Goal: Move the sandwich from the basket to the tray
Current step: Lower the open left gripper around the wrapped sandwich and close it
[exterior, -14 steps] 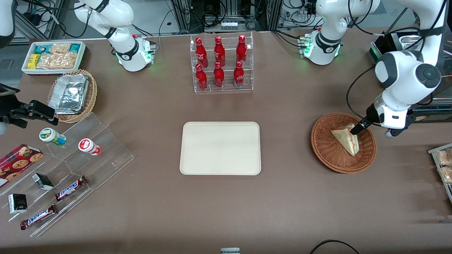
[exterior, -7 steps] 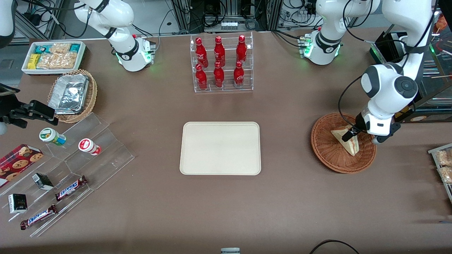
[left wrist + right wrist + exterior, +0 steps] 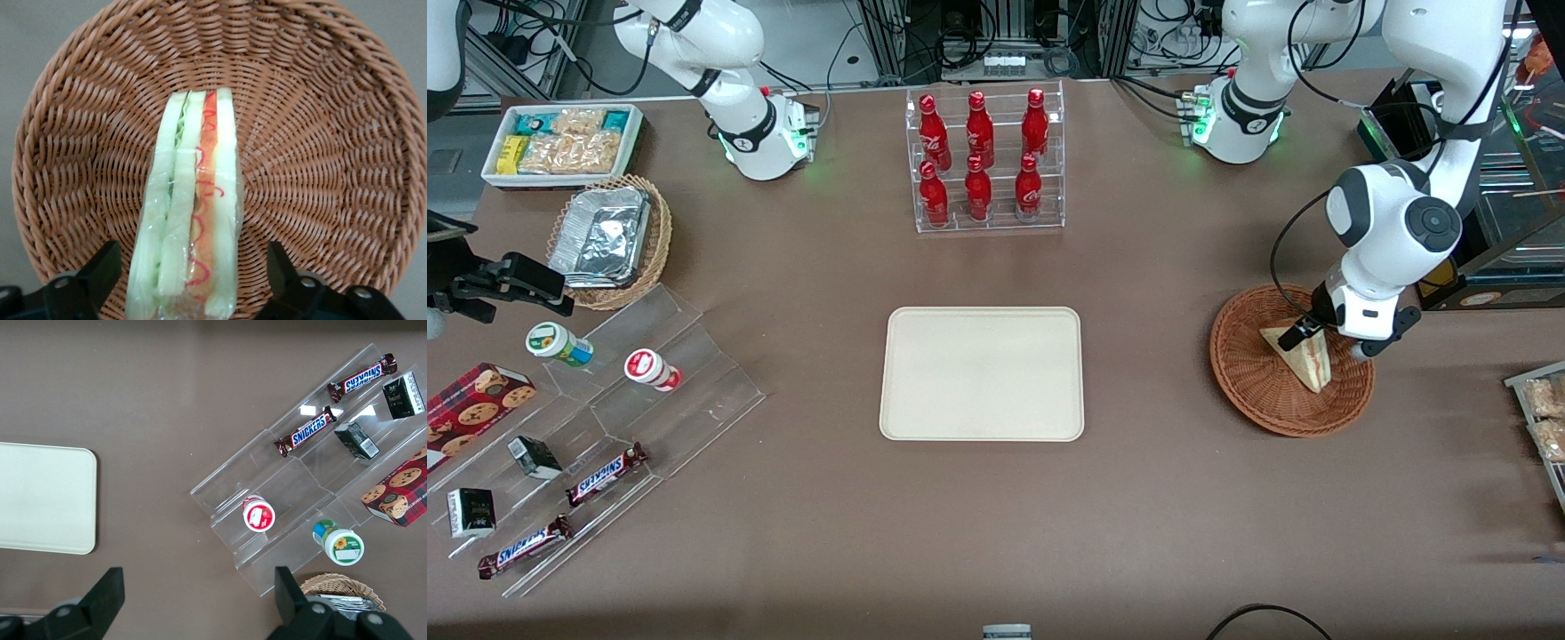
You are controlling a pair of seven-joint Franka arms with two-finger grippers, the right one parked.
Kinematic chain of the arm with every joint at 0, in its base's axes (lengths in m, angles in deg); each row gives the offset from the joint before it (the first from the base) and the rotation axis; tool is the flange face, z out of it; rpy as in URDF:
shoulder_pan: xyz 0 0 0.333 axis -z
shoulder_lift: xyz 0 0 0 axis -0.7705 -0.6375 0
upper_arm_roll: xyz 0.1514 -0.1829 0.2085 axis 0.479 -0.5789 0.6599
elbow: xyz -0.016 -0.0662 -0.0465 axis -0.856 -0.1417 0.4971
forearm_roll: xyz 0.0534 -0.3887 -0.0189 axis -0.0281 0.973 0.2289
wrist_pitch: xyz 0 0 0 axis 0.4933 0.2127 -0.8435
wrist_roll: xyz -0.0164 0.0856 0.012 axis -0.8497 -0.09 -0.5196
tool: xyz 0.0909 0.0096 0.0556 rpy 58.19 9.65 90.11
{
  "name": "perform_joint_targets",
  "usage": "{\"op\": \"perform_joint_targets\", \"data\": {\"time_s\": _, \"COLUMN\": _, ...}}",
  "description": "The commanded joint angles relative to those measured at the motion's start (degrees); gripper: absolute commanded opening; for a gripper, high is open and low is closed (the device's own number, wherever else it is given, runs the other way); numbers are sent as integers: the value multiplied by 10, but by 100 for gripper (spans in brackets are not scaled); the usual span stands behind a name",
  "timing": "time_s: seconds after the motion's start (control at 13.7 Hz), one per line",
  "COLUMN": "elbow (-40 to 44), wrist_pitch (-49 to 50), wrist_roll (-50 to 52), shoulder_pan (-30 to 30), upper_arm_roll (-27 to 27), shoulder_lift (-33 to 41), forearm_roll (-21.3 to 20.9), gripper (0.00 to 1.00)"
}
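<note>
My left gripper grabs the sandwich by its loosely wrapped end (image 3: 1272,334) next, to transfer it from the wicker basket to the tray (image 3: 983,373).
The sandwich (image 3: 1303,358), a wrapped pale wedge with red and green filling, lies in the reddish-brown wicker basket (image 3: 1249,378) toward the working arm's end of the table. In the left wrist view the sandwich (image 3: 190,220) stands on edge in the basket (image 3: 320,133). My left gripper (image 3: 1303,331) is down in the basket over the sandwich's upper end. It is open: the two black fingers (image 3: 93,280) stand one on each side of the sandwich, apart from it. The cream tray (image 3: 982,373) lies bare at the table's middle.
A clear rack of red bottles (image 3: 983,158) stands farther from the camera than the tray. A tan basket with foil trays (image 3: 609,238), a white snack bin (image 3: 562,142) and a clear stepped stand with snacks (image 3: 596,444) lie toward the parked arm's end. Packets (image 3: 1543,413) lie near the basket.
The left arm has lowered over the basket. The gripper has moved from the sandwich's edge to straddle its upper end. The sandwich has not moved.
</note>
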Motion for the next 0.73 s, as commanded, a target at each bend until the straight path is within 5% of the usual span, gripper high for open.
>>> {"op": "perform_joint_targets", "data": {"time_s": 0.0, "elbow": -23, "wrist_pitch": -11, "wrist_roll": 2, "shoulder_pan": 1, "upper_arm_roll": 1, "shoulder_lift": 22, "forearm_roll": 1, "gripper": 33}}
{"op": "perform_joint_targets", "data": {"time_s": 0.15, "elbow": -21, "wrist_pitch": -6, "wrist_roll": 0, "shoulder_pan": 2, "upper_arm_roll": 1, "shoulder_lift": 30, "forearm_roll": 1, "gripper": 12}}
{"op": "perform_joint_targets", "data": {"time_s": 0.66, "elbow": 58, "wrist_pitch": 215, "wrist_roll": 1, "shoulder_pan": 5, "upper_arm_roll": -14, "shoulder_lift": 136, "forearm_roll": -4, "gripper": 11}}
